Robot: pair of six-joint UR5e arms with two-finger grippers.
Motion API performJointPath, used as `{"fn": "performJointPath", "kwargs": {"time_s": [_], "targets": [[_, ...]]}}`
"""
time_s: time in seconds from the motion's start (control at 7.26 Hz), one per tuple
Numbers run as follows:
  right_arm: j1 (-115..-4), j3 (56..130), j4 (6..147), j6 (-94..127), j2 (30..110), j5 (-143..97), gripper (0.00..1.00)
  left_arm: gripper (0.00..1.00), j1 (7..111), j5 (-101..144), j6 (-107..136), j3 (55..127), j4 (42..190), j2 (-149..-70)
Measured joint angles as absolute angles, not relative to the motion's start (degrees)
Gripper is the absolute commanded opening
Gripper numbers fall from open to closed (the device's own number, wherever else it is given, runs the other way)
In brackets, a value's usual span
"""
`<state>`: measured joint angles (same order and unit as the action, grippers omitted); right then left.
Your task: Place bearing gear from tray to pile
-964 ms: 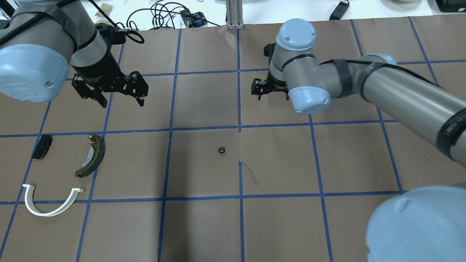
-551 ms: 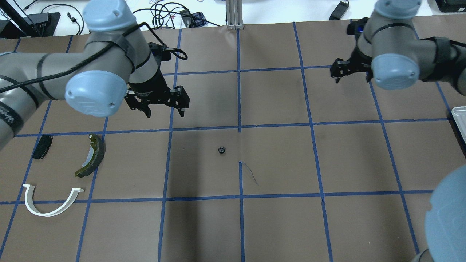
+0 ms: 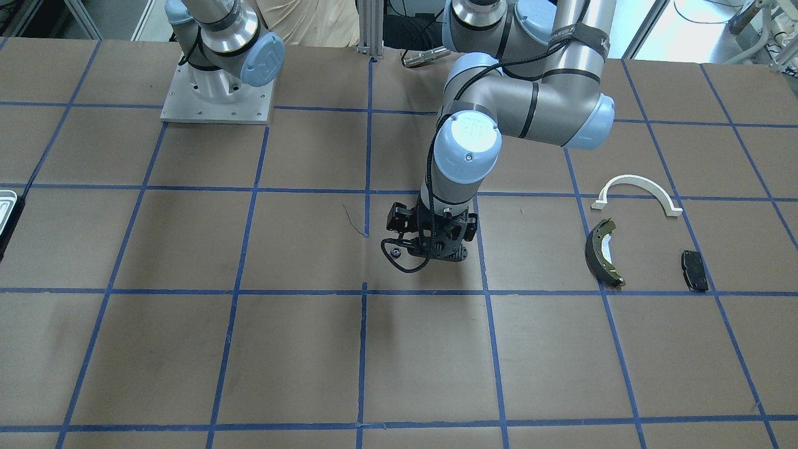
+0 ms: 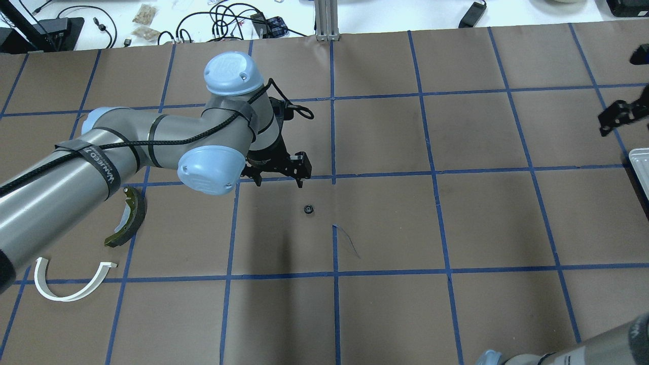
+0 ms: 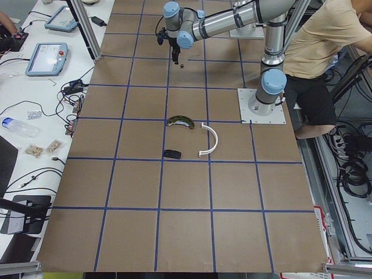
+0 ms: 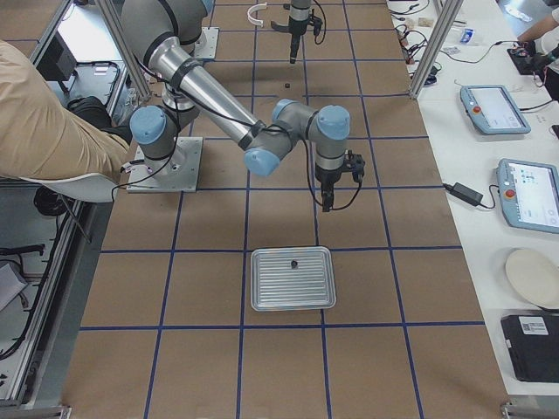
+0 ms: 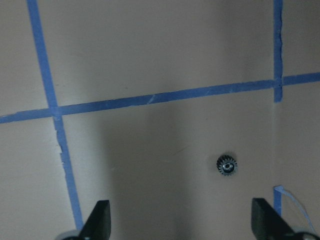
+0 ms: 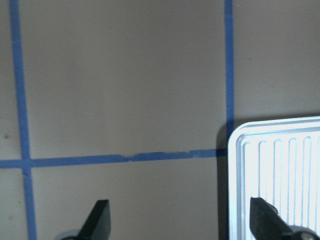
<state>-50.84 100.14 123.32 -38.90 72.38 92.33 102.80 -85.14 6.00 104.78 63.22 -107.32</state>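
The robot will next add the gear to the pile, so its left gripper will grab the small bearing gear's toothed rim.
The bearing gear, small and black, lies on the brown paper near the table's middle, away from the tray. It also shows in the left wrist view, ahead of the fingers and right of centre. My left gripper is open and empty, hovering just beyond the gear. My right gripper is open and empty near the silver tray, whose corner shows in the right wrist view. The pile lies at the robot's left: white arch, olive brake shoe, black pad.
The tray holds one small dark part. Blue tape lines grid the brown paper. An operator stands behind the robot bases. Cables and tablets lie beyond the table's far edge.
My left arm has swung right from above the pile to just beyond the gear. My right arm has drawn back to the right, toward the tray. Both grippers stay open.
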Motion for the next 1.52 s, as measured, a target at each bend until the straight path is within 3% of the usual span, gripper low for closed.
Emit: {"fn": "performJointPath", "kwargs": {"time_s": [0.28, 0.69, 0.83, 1.1, 1.52], "targets": [[-41.4, 103.2, 124.9, -50.8, 70.8, 90.0, 0.88, 0.94, 104.7, -84.4, 6.7, 105.4, 60.7, -109.9], [-37.1, 104.1, 131.0, -58.4, 64.7, 88.2, 0.66, 0.89, 106.4, -84.4, 7.7, 105.6, 56.8, -113.4], [-36.8, 103.9, 131.8, -58.9, 63.9, 88.3, 0.62, 0.75, 106.5, -84.4, 7.8, 105.6, 55.6, -114.5], [-36.7, 103.3, 132.8, -59.2, 62.8, 88.6, 0.59, 0.55, 106.6, -84.3, 7.9, 105.6, 54.3, -115.8], [-36.7, 102.7, 134.9, -59.3, 60.9, 88.6, 0.51, 0.55, 106.7, -84.3, 7.8, 105.7, 54.3, -116.2]]}}
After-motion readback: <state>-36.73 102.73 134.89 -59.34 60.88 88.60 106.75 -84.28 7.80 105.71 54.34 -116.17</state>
